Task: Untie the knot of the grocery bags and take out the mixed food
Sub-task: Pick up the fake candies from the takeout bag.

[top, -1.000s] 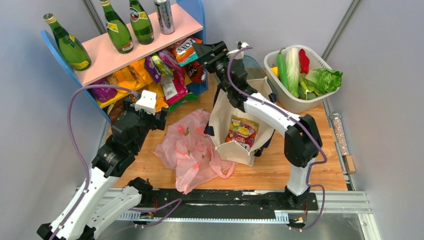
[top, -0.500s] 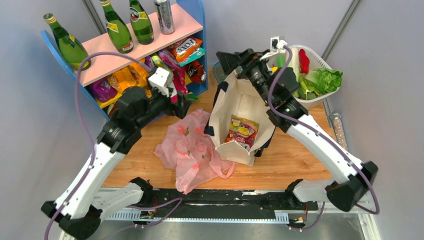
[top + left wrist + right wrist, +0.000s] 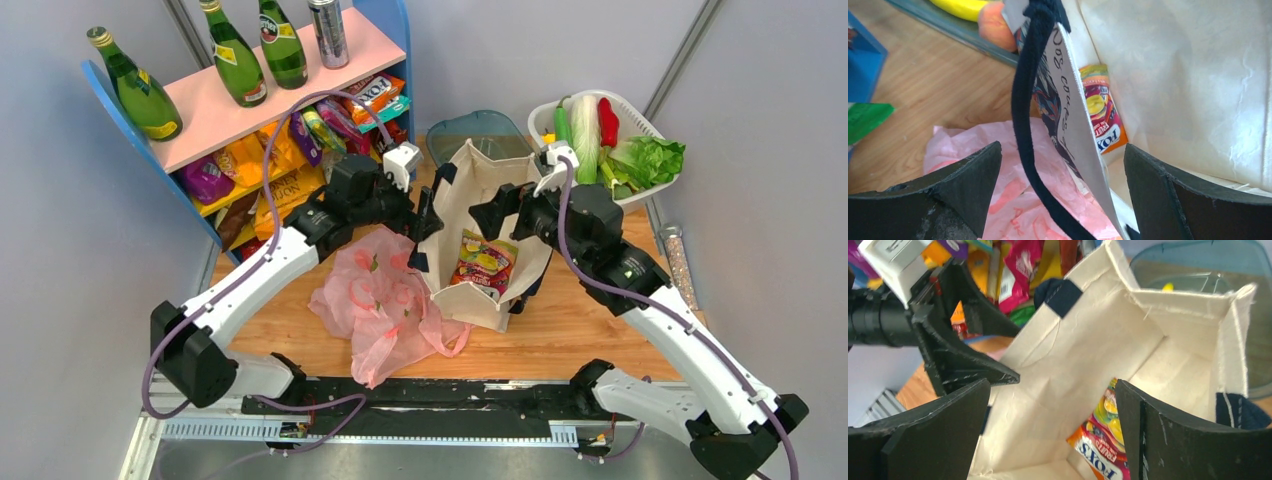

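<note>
My right gripper reaches the fruit-sweet packet next and picks it up by its middle [image 3: 484,264] [image 3: 1106,426], leaving both ends of the packet free of the tote's sides.
The cream canvas tote [image 3: 470,190] stands open mid-table with a bright fruit-sweet packet [image 3: 484,262] inside. The pink plastic bag [image 3: 375,295] lies flat and crumpled left of it, its handles loose; I see no knot. My left gripper [image 3: 424,213] is open, its jaws straddling the tote's left wall and navy strap [image 3: 1024,125]; the packet [image 3: 1102,117] and pink bag [image 3: 993,212] show beyond. My right gripper [image 3: 497,213] is open and empty over the tote's mouth, above the packet [image 3: 1100,447].
A blue and pink shelf [image 3: 290,95] with green bottles and snack packets stands at back left. A white basket [image 3: 620,205] of vegetables sits at back right. A teal tray [image 3: 480,128] behind the tote holds a banana [image 3: 960,7] and a peach [image 3: 994,24].
My left arm swung right from the shelf to the tote's left rim. My right arm came forward from behind the tote to over its mouth.
</note>
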